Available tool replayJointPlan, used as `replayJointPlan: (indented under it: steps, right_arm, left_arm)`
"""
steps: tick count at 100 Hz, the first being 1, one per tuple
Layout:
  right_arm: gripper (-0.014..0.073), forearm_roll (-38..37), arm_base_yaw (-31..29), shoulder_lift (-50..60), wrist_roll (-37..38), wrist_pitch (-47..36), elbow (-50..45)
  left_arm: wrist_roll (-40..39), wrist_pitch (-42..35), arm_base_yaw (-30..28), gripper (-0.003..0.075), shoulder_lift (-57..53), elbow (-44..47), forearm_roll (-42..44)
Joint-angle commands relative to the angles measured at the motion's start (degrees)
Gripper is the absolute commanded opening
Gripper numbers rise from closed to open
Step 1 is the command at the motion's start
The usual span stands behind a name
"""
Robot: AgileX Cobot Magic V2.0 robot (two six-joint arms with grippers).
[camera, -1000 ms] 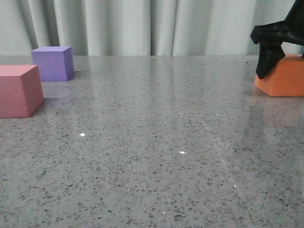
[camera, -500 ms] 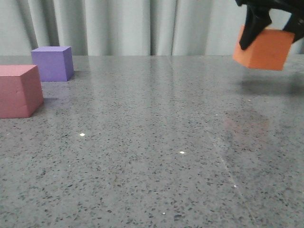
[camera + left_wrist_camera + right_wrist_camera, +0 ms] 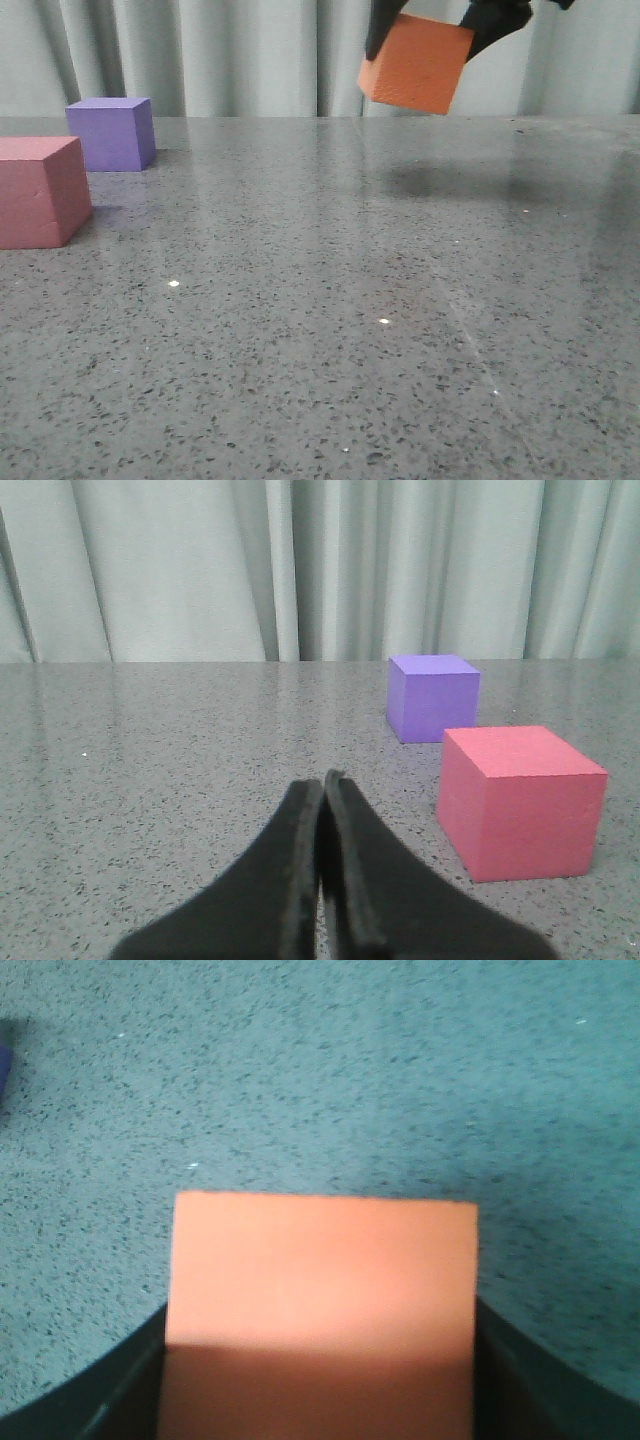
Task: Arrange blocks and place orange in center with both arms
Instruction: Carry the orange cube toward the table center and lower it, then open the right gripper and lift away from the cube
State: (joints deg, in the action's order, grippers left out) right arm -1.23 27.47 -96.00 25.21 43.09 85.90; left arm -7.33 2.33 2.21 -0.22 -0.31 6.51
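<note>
The orange cube still hangs tilted above its shadow on the tabletop, so my right gripper should keep hold of the orange cube for now. It needs to lower the cube about 7 cm and carry it about 6 cm across, toward the side with the red and purple blocks, before letting go.
My right gripper (image 3: 432, 22) is shut on the orange cube (image 3: 416, 63) and holds it tilted in the air above the table's far middle. In the right wrist view the orange cube (image 3: 320, 1300) fills the space between the two black fingers (image 3: 120, 1380). The purple cube (image 3: 111, 133) stands at the far left. The pinkish-red cube (image 3: 40, 190) stands just in front of it at the left edge. My left gripper (image 3: 322, 785) is shut and empty, low over the table, with the pinkish-red cube (image 3: 520, 800) and purple cube (image 3: 432, 696) ahead of it to one side.
The grey speckled table (image 3: 320, 330) stretches across the view. A pale curtain (image 3: 250, 55) hangs behind its far edge. The orange cube's shadow (image 3: 450, 182) lies on the table below it.
My right gripper has lifted the orange cube off the table at the far right and carried it up and to the left. The purple and pinkish-red cubes have not moved.
</note>
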Motion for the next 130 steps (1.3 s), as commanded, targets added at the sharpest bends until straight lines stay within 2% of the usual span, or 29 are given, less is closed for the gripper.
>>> replayJointPlan:
  steps: [1,15,31,63,102,113,124,130]
  right_arm:
    - [0.0319,-3.72,2.21,0.1,4.54,-1.62,3.8]
    - [0.0319,-7.7,5.56,-3.8,9.57,-0.87,7.21]
    - [0.0319,-9.55,7.84,-7.5,11.59,-0.11,11.13]
    - [0.0319,-11.03,8.25,-10.69,14.43,0.99,11.73]
    - [0.0328,-11.06,8.25,-12.47,14.49,1.2,11.73]
    - [0.0407,-11.06,8.25,-12.47,14.49,0.64,11.73]
    - [0.0565,-10.77,8.25,-12.47,14.49,0.23,11.73]
    - [0.0622,-10.61,8.25,-12.33,14.49,0.23,11.73]
  left_arm:
    - [-0.34,-4.59,-0.04,-0.0019,-1.9,3.19,-0.1]
    - [-0.34,-4.59,-0.04,-0.0019,-1.9,3.19,-0.1]
    - [-0.34,-4.59,-0.04,-0.0019,-1.9,3.19,-0.1]
    - [-0.34,-4.59,-0.04,-0.0019,-1.9,3.19,-0.1]
    - [-0.34,-4.59,-0.04,-0.0019,-1.9,3.19,-0.1]
    - [-0.34,-4.59,-0.04,-0.0019,-1.9,3.19,-0.1]
    - [-0.34,-4.59,-0.04,-0.0019,-1.9,3.19,-0.1]
    - [-0.34,-4.59,-0.04,-0.0019,-1.9,3.19,-0.1]
